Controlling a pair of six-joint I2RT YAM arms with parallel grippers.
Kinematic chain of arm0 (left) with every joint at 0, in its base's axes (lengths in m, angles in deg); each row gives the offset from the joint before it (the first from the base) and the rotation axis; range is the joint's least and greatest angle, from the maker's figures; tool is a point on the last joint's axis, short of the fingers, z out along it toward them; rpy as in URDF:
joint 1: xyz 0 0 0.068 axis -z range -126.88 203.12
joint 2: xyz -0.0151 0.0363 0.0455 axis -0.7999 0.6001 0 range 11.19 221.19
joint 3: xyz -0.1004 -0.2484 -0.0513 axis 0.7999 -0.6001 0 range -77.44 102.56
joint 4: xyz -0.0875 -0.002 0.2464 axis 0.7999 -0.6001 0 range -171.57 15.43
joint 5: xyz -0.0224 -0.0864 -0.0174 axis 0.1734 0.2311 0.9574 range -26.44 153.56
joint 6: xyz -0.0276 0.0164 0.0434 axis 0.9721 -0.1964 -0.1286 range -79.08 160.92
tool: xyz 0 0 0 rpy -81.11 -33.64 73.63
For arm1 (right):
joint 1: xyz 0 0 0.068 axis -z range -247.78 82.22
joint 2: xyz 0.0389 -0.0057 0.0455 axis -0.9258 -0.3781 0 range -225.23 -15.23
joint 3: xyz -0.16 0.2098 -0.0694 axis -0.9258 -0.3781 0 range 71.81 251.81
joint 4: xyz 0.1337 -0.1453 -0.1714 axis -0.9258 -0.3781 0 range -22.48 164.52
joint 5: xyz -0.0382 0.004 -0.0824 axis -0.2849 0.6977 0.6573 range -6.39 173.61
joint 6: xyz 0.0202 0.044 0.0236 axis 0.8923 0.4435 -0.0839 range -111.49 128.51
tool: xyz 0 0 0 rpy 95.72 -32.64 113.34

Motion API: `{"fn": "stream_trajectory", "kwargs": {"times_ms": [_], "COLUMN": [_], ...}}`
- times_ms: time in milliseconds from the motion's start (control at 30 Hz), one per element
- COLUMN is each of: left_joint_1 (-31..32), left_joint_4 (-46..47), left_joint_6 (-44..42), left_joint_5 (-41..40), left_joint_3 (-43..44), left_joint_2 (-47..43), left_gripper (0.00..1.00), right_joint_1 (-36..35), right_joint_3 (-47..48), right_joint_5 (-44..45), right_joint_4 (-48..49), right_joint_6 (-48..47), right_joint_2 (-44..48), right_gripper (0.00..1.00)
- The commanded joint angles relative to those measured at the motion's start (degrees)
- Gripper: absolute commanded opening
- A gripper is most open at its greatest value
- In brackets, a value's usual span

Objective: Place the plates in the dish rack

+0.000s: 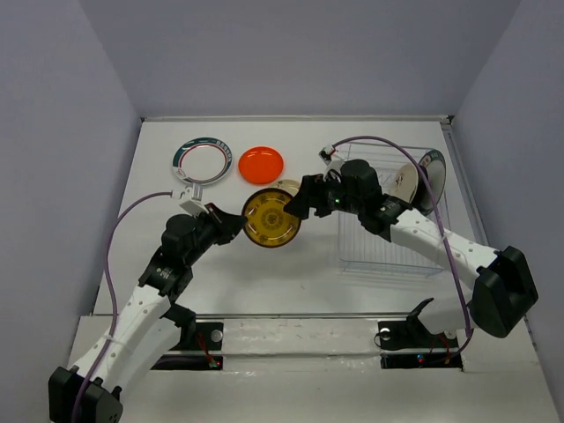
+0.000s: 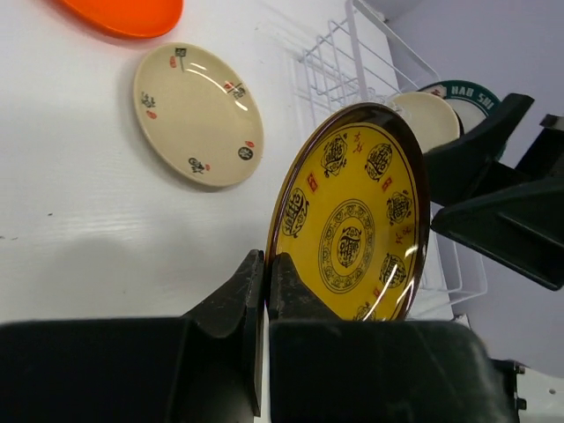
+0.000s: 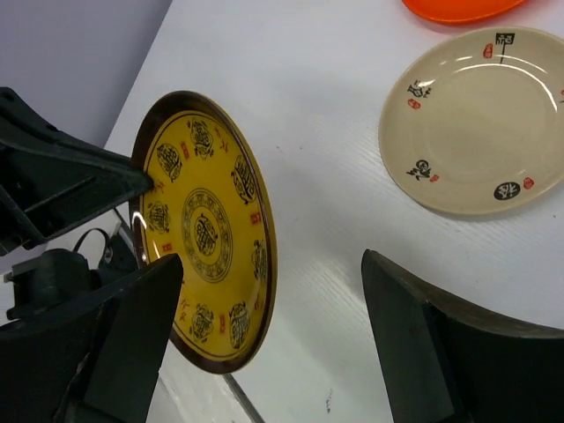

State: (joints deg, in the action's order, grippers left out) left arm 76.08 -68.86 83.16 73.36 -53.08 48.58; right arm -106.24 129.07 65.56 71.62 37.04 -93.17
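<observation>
The plate's free rim opposite the left gripper is between the right gripper's fingers, so the right gripper should close on the plate. Closing now would hold it.
My left gripper (image 1: 236, 220) is shut on the rim of the dark brown plate with yellow pattern (image 1: 271, 218) and holds it upright above the table; the left wrist view shows the grip (image 2: 266, 264) and the plate (image 2: 352, 211). My right gripper (image 1: 295, 201) is open at the plate's other side. In the right wrist view the plate (image 3: 207, 229) stands between its spread fingers (image 3: 132, 326), close to the left one. The dish rack (image 1: 388, 238) stands at the right and holds a cream plate (image 1: 405, 181) and the teal-lettered plate (image 1: 434, 172).
A small beige plate (image 2: 198, 115) lies flat behind the held plate. An orange plate (image 1: 261, 163) and a white plate with green-red rim (image 1: 202, 159) lie at the back left. The rack's near slots (image 1: 379, 247) hold nothing.
</observation>
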Motion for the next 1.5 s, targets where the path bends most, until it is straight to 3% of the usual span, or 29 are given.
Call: {"fn": "stream_trajectory", "kwargs": {"times_ms": [0,100,167,200,233,267,300,367,600,733,933,1200,1467], "left_joint_1": [0.7,1.0,1.0,1.0,1.0,0.9,1.0,1.0,1.1,1.2,1.4,1.9,2.1], "left_joint_4": [8.3,9.9,10.9,11.1,10.7,8.2,5.1,2.6,3.6,5.8,6.9,8.7,12.6], "left_joint_6": [-2.1,-2.7,-2.9,-3.4,-4.1,-5.0,-7.1,-9.5,-8.1,-6.6,-5.7,-5.1,-3.7], "left_joint_5": [7.8,9.1,9.7,10.1,10.1,9.4,7.1,3.2,1.2,1.1,-1.4,-5.0,-7.5], "left_joint_3": [4.0,4.6,5.0,5.2,6.2,7.0,8.7,9.6,6.2,4.5,3.9,4.1,4.2], "left_joint_2": [-0.5,-1.0,-1.2,-0.9,-0.6,0.2,1.1,1.7,4.9,7.6,9.5,16.0,22.3], "left_gripper": [0.06,0.06,0.06,0.10,0.35,0.49,0.76,0.93,0.96,0.97,0.99,0.99,0.99], "right_joint_1": [-0.4,-0.4,-0.4,-0.4,-0.4,0.4,2.5,5.9,15.4,17.5,19.2,21.0,21.6], "right_joint_3": [2.3,2.2,1.9,1.8,1.6,1.7,2.1,3.8,11.6,14.0,15.4,19.3,17.8], "right_joint_5": [-1.7,-1.5,-0.2,1.2,4.4,6.2,9.8,13.1,47.4,58.1,63.7,64.6,65.0], "right_joint_4": [5.7,5.7,5.7,5.7,5.4,4.7,2.7,-1.7,-17.0,-19.4,-19.6,-19.6,-19.5], "right_joint_6": [0.8,1.4,1.7,1.9,1.5,0.7,0.3,-1.9,-14.1,-20.2,-25.5,-30.6,-33.5], "right_joint_2": [0.2,-0.7,-0.1,0.4,1.3,3.3,4.3,6.8,10.0,8.8,4.8,-2.8,-4.8], "right_gripper": [0.85,0.72,0.31,0.11,0.07,0.07,0.07,0.07,0.07,0.07,0.07,0.07,0.07]}}
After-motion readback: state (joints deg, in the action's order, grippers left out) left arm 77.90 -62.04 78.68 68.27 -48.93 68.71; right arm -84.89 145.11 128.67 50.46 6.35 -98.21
